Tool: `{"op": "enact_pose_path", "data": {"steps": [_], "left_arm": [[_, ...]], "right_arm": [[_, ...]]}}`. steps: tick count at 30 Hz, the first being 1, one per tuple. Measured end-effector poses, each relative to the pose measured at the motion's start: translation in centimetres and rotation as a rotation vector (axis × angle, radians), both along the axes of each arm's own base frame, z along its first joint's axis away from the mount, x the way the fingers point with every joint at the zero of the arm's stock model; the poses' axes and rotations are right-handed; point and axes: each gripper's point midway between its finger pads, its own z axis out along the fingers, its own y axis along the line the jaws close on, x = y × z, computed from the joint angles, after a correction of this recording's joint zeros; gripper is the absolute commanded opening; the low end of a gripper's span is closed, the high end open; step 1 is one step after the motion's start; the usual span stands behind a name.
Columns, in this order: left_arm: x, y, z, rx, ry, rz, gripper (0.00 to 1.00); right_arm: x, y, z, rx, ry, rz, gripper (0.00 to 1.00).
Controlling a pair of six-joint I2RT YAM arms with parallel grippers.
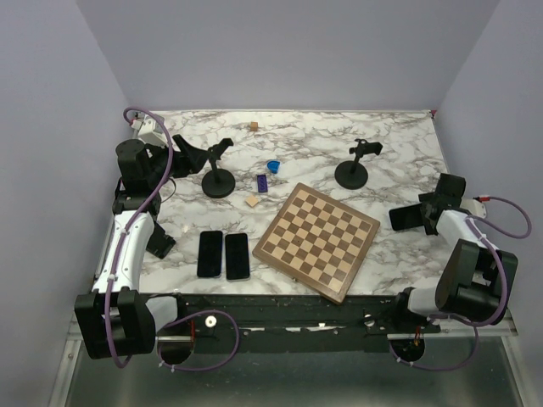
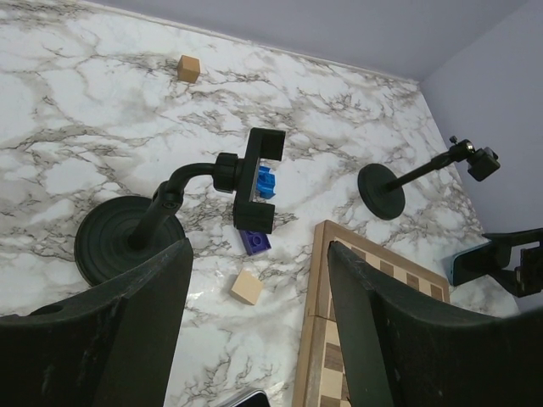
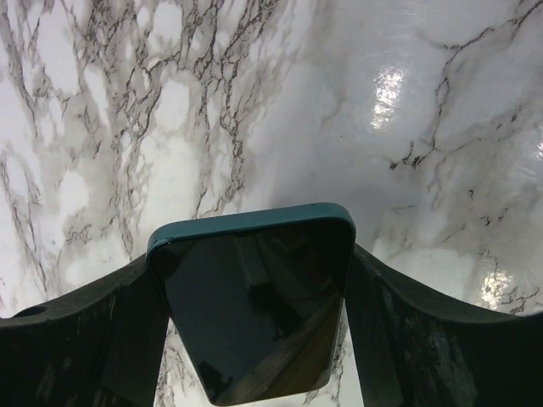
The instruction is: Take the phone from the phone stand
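Observation:
The phone is tilted with its far end close above flat, empty marble and would land there, so it is now time for my right gripper to open.
My right gripper (image 1: pixel 428 213) (image 3: pixel 253 263) is shut on a phone in a dark teal case (image 3: pixel 254 314), holding it by its long edges above the marble at the right side. The phone also shows at the far right of the left wrist view (image 2: pixel 471 263). The right phone stand (image 1: pixel 351 174) (image 2: pixel 382 191) is black with a round base, and its clamp is empty. The left phone stand (image 1: pixel 219 181) (image 2: pixel 127 237) also has an empty clamp (image 2: pixel 254 180). My left gripper (image 1: pixel 191 158) (image 2: pixel 259 280) is open and empty, just left of the left stand.
A wooden chessboard (image 1: pixel 318 239) lies at centre right. Two dark phones (image 1: pixel 224 254) lie flat near the front left. A purple brick (image 1: pixel 262 182), a blue piece (image 1: pixel 272 164) and wooden blocks (image 1: pixel 252 201) (image 1: pixel 254 125) lie behind the board.

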Motion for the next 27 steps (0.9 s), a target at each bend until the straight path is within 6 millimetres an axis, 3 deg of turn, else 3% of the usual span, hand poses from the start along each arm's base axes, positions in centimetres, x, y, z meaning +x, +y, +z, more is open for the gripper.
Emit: {"op": "enact_pose_path", "data": {"steps": [4, 7, 13, 16, 23, 27], "left_arm": [[0.0, 0.0, 0.0, -0.003, 0.002, 0.001, 0.72], [-0.1, 0.0, -0.3, -0.006, 0.008, 0.001, 0.72], [0.0, -0.1, -0.4, -0.017, 0.013, 0.001, 0.72], [0.0, -0.1, -0.4, -0.021, 0.012, 0.000, 0.72], [0.0, -0.3, -0.1, -0.028, 0.004, -0.008, 0.72], [-0.3, -0.6, -0.1, -0.035, -0.008, -0.022, 0.72]], "right_arm": [[-0.3, -0.2, -0.4, 0.006, 0.001, -0.013, 0.74], [-0.4, -0.2, -0.5, 0.007, 0.001, -0.013, 0.99], [-0.2, -0.5, -1.2, 0.014, 0.077, 0.001, 1.00], [0.2, -0.7, -0.5, 0.000, 0.089, 0.019, 1.00], [0.7, -1.2, 3.1, -0.094, 0.079, 0.127, 1.00], [1.9, 0.6, 7.1, -0.115, -0.045, 0.288, 1.00]]}}
